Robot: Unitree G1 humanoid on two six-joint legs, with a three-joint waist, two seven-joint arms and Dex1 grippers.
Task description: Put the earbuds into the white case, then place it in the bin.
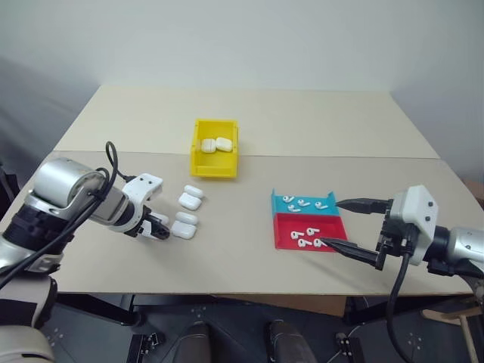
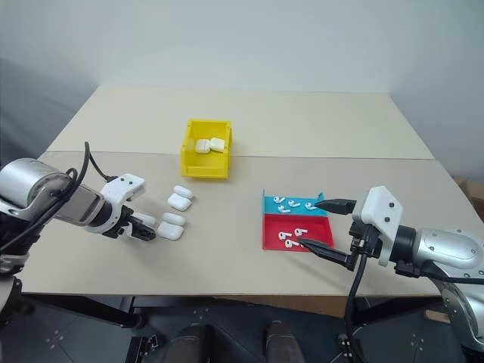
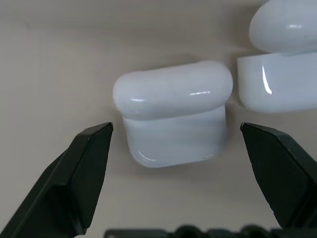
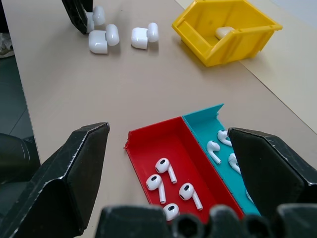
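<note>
The left gripper should close on the white case now, as its fingers are beside the white case's lower body [image 3: 176,139] in the left wrist view.
Several white cases lie in a cluster left of centre on the table, their lids hinged open. My left gripper [image 1: 160,227] points down at the cluster's near-left side and is open. In the left wrist view its black fingers [image 3: 84,168] stand on either side of one white case [image 3: 173,116] without touching it. Earbuds [image 1: 305,234] lie loose in a red tray [image 1: 287,224] and a teal tray [image 1: 279,199]. My right gripper [image 1: 333,223] hovers open at the trays' right edge, holding nothing. The yellow bin [image 1: 214,171] stands farther back with two closed cases [image 1: 214,144] inside.
The table is made of two beige boards with a seam beneath the bin. A neighbouring case [image 3: 277,59] lies close beside the one between my left fingers. Bare tabletop separates the case cluster from the trays.
</note>
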